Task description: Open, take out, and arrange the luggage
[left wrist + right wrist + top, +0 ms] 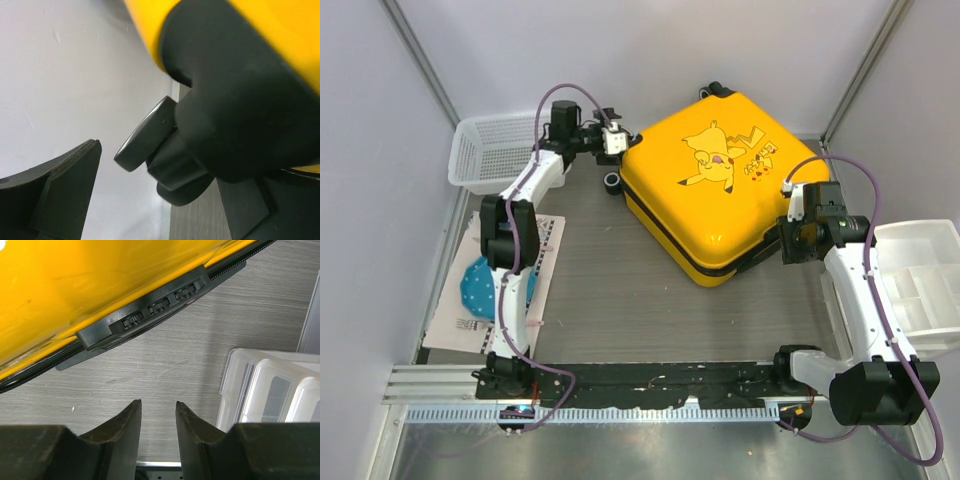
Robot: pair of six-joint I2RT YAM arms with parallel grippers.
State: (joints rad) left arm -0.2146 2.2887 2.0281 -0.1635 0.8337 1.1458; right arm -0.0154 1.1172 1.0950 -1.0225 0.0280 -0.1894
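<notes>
My left gripper takes hold of the yellow suitcase by the black wheel at its corner next, to swing the suitcase around for opening.
The yellow Pikachu suitcase lies flat and closed on the table, zip band shut. My left gripper is at its far-left corner. In the left wrist view the gripper is open wide, and a black wheel of the suitcase sits between the fingers without touching them. My right gripper hangs by the suitcase's right side. In the right wrist view the gripper is open a little and empty above the table, just short of the black lock panel on the yellow shell.
A white mesh basket stands at the far left beside the left arm. White plastic drawer bins stand at the right edge, close to my right gripper in the right wrist view. A paper mat with a blue item lies at the left.
</notes>
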